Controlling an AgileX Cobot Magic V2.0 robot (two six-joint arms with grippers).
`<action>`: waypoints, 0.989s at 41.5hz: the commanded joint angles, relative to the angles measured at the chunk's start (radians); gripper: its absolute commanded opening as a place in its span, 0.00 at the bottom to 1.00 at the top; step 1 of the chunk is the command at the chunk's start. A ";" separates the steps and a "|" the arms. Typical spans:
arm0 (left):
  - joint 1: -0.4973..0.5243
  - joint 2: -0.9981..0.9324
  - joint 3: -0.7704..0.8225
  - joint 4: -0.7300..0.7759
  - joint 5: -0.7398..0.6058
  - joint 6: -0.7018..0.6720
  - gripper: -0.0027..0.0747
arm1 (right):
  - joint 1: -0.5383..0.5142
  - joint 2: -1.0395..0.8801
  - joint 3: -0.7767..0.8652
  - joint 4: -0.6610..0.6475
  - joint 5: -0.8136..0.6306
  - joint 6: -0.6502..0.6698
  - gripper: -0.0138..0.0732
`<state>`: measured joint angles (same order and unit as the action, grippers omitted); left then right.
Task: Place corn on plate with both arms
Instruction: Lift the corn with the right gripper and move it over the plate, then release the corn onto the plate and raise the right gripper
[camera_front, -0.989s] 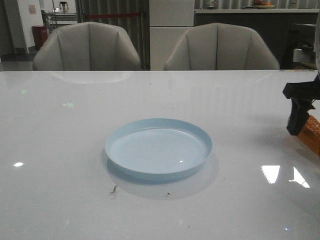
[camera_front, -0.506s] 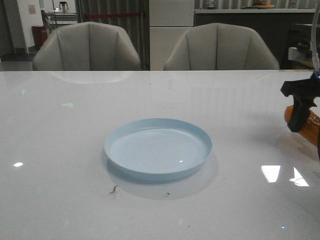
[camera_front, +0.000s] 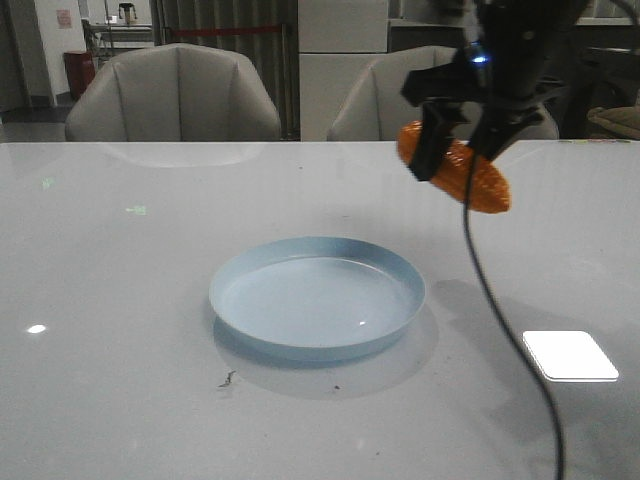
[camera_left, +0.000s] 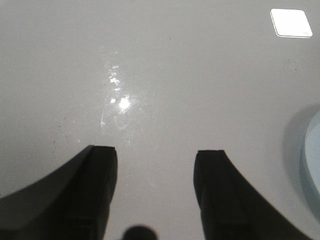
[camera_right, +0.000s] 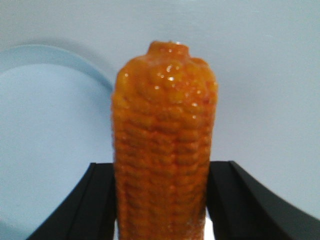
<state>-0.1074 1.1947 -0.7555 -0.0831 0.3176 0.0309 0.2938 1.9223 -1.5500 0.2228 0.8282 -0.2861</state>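
I need to move the corn onto the plate before my right gripper lets go, because the orange corn (camera_front: 483, 178) is hanging high beside the pale blue plate.
My right gripper (camera_front: 455, 150) is shut on the orange corn (camera_front: 483, 178) and holds it in the air, above and to the right of the pale blue plate (camera_front: 235, 281). In the right wrist view the corn (camera_right: 164, 135) stands between my two black fingers (camera_right: 102, 200), with the plate's rim (camera_right: 60, 52) beyond it to one side. My left gripper (camera_left: 155, 155) is open and empty over bare white table; a sliver of the plate's edge (camera_left: 312, 160) shows at the side. The left arm does not show in the front view.
The plate sits on a glossy white table (camera_front: 120, 250). Two grey chairs (camera_front: 175, 95) stand behind the far edge. A black cable (camera_front: 500, 330) hangs from the right arm down past the plate's right side. A bright light reflection (camera_front: 570, 355) lies at the right front.
The right gripper has lifted the corn off the table at the far right and carried it up and left, toward the plate. The plate has not moved.
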 joint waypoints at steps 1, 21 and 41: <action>0.002 -0.027 -0.024 -0.008 -0.069 -0.002 0.57 | 0.074 -0.015 -0.033 0.017 -0.034 -0.013 0.43; 0.002 -0.027 -0.024 -0.008 -0.025 -0.002 0.57 | 0.219 0.097 -0.033 0.022 -0.070 -0.012 0.83; 0.002 -0.027 -0.024 -0.008 0.026 -0.002 0.57 | 0.164 -0.111 -0.174 0.032 -0.014 0.042 0.83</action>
<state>-0.1074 1.1947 -0.7555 -0.0831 0.3982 0.0309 0.4914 1.9433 -1.6799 0.2380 0.8384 -0.2686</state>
